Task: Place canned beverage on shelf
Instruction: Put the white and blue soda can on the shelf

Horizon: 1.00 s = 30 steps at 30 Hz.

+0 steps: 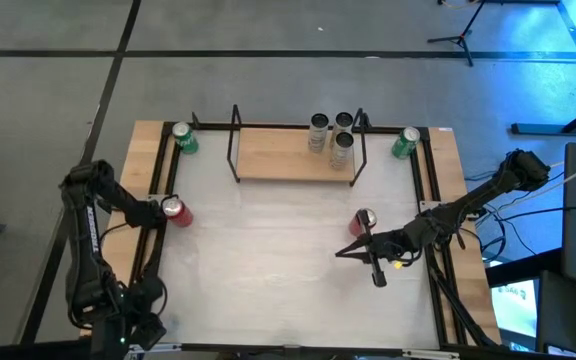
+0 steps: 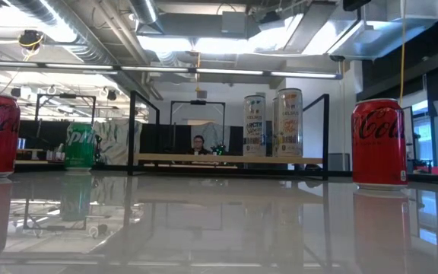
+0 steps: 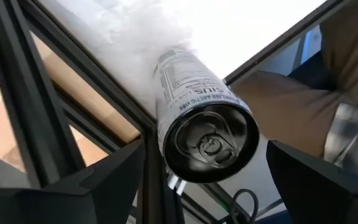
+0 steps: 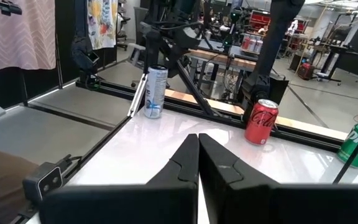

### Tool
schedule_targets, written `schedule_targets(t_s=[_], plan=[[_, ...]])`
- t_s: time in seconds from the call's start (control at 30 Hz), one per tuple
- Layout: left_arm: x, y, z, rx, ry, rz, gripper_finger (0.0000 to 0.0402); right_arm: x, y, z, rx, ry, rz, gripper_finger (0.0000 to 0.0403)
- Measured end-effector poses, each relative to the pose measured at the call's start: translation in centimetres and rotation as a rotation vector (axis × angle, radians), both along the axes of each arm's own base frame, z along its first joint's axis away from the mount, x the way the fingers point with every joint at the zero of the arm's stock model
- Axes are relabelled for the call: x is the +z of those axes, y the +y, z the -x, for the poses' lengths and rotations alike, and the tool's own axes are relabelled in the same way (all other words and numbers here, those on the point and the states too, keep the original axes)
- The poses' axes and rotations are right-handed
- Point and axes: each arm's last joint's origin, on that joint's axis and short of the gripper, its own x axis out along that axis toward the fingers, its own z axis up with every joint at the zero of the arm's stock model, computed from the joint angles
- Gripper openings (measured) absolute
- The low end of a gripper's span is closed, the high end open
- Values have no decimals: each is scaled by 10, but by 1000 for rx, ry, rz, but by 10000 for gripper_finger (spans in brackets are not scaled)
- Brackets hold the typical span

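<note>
It isn't time to close yet: the fingers of my left gripper stop short of the can's top in the left wrist view, with gaps showing. I need to first lower my left gripper about 3 cm toward the can's dark top (image 3: pixel 209 142).
A white-and-silver can (image 3: pixel 197 106) with a dark top stands at the table's left edge beside a black rail. My left gripper (image 3: pixel 205 149) hangs above it, open, one finger on each side of its top with gaps showing. In the high view my left gripper (image 1: pixel 154 212) hides this can; it shows in the right wrist view (image 4: pixel 156 92). A red can (image 1: pixel 175 210) stands just right of my left arm's base. My right gripper (image 4: pixel 197 142) is shut and empty, near another red can (image 1: pixel 363 222). The shelf (image 1: pixel 278 158) stands at the far middle with three cans (image 1: pixel 330 135) on its right end.
Green cans stand at the far left (image 1: pixel 183 138) and far right (image 1: pixel 405 142) corners. Black rails (image 1: pixel 158 180) run along both table sides. The shelf's black wire frames (image 1: pixel 234 140) rise at its ends. The shelf board's left part and the white table middle (image 1: pixel 268 260) are bare.
</note>
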Motion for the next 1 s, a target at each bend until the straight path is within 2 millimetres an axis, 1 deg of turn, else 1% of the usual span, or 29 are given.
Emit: schedule_targets(t_s=[0.27, 0.4, 0.63, 0.73, 0.8, 0.93, 1.0], plan=[[-9, -11, -4, -4, -21, 2, 326, 0, 0, 0, -4, -1, 3, 5], [-16, -16, -3, -26, -14, -21, 326, 0, -1, 0, -42, -3, 8, 5], [-29, -21, -6, -55, 17, -72, 322, 0, -2, 0, -52, -6, 20, 5], [-30, -21, -10, -28, 43, -68, 305, 0, -2, 0, -52, -7, 27, 5], [-30, -20, -13, -15, 37, -63, 285, 0, -2, 0, -52, -9, 27, 5], [-30, -17, -21, -47, 27, -66, 242, 0, -2, 0, -54, -9, 26, 5], [-30, -15, -27, -55, 21, -68, 238, 0, -2, 0, -54, -10, 26, 5]])
